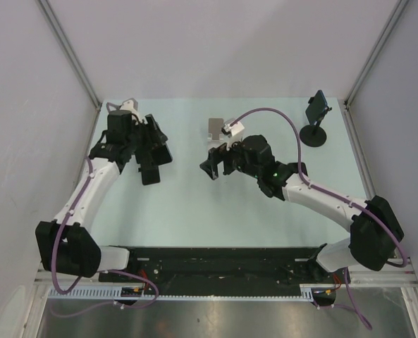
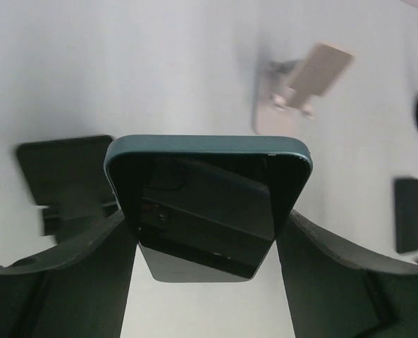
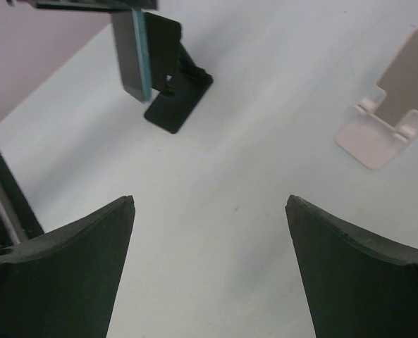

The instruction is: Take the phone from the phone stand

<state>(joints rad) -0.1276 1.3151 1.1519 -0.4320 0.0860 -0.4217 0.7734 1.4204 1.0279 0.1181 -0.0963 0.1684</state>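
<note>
The phone's upper part should stay free to come out of my left gripper, so my right gripper should grab the phone by its lower end [image 1: 164, 155] [image 3: 139, 84] next.
My left gripper [image 1: 149, 158] [image 2: 205, 225] is shut on a phone in a dark teal case [image 2: 207, 201], gripping its two long edges and holding it above the table. The phone also shows in the right wrist view [image 3: 133, 55], hanging just beside a black folding phone stand [image 3: 175, 88], apart from its ledge. That stand lies to the left of the phone in the left wrist view [image 2: 68, 176]. My right gripper [image 1: 212, 165] [image 3: 209, 211] is open and empty over bare table in the middle.
A beige folding stand [image 1: 216, 127] [image 3: 390, 116] [image 2: 300, 84] sits empty at the back centre. A second phone [image 1: 317, 105] rests on a round-base black stand [image 1: 313, 135] at the far right. Grey walls enclose the table on three sides.
</note>
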